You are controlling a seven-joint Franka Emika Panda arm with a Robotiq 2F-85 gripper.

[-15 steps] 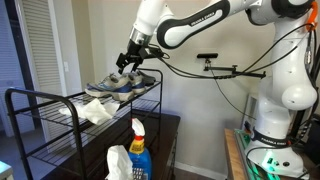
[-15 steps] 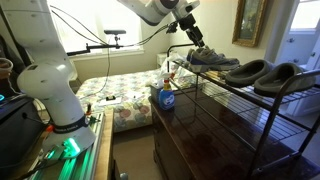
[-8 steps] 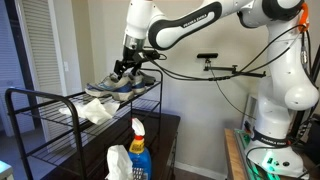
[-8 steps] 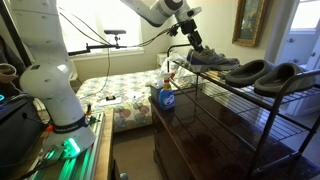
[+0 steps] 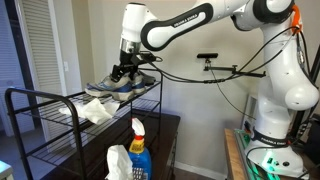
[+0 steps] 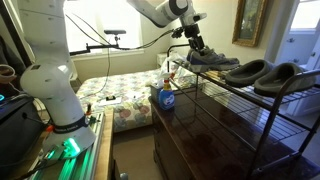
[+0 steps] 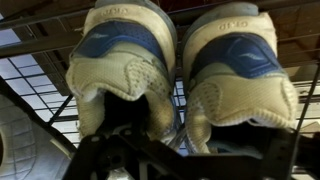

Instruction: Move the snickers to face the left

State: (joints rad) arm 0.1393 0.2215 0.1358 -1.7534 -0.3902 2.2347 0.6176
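My fingers reach down into the heel openings of both sneakers, on either side of the sneakers' adjoining inner sides, so my gripper should close on the sneakers now.
A pair of grey and blue sneakers [image 5: 120, 86] stands side by side at the end of the top shelf of a black wire rack [image 5: 40, 100]. They also show in the other exterior view [image 6: 213, 59]. In the wrist view the left sneaker [image 7: 120, 55] and the right sneaker [image 7: 245, 60] fill the frame, heel openings toward the camera. My gripper [image 5: 126, 70] is at the sneakers' heel ends, also seen in an exterior view [image 6: 195, 42], with its fingers reaching down into the heel openings. Its dark fingers [image 7: 180, 150] look spread apart and hold nothing.
A pair of dark slippers [image 6: 266, 72] lies further along the same shelf. A white cloth [image 5: 97, 112] lies on the top shelf. A blue spray bottle [image 5: 138, 150] and a tissue box [image 5: 118, 162] stand on the dark cabinet [image 6: 200, 130] below. A wall is close behind.
My gripper has moved slightly down over the sneakers' heels. The sneakers have not moved.
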